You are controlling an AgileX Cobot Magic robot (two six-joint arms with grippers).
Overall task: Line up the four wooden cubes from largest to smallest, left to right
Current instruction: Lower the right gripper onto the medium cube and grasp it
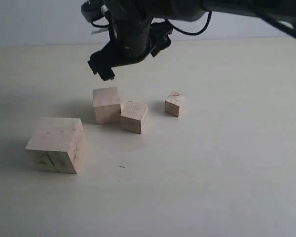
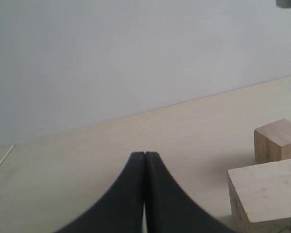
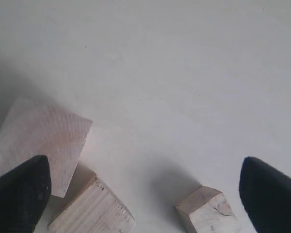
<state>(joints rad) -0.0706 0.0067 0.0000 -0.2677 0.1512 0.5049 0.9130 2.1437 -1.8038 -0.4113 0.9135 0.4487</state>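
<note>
Next, my right gripper takes hold of the second cube by its sides to set it beside the largest cube (image 1: pixel 54 144) as next in size.
Four pale wooden cubes stand on the table. The largest cube (image 1: pixel 54 144), with dark grain marks on its front face, is at the front left. The second cube (image 1: pixel 106 104) and third cube (image 1: pixel 134 116) touch at a corner, and the smallest cube (image 1: pixel 174 104) stands apart to their right. My right gripper (image 1: pixel 129 55) hovers open above the middle cubes, holding nothing. Its wrist view shows the second cube (image 3: pixel 39 145), third cube (image 3: pixel 92 211) and smallest cube (image 3: pixel 206 209) below the right gripper (image 3: pixel 144 162). My left gripper (image 2: pixel 144 155) is shut and empty, beside the largest cube (image 2: pixel 266 194).
The tabletop (image 1: pixel 227 163) is pale cream, with a plain wall (image 2: pixel 136 58) behind it. The second cube (image 2: pixel 279 140) shows behind the largest in the left wrist view. A small dark speck (image 1: pixel 121 167) lies on the table in front of the cubes.
</note>
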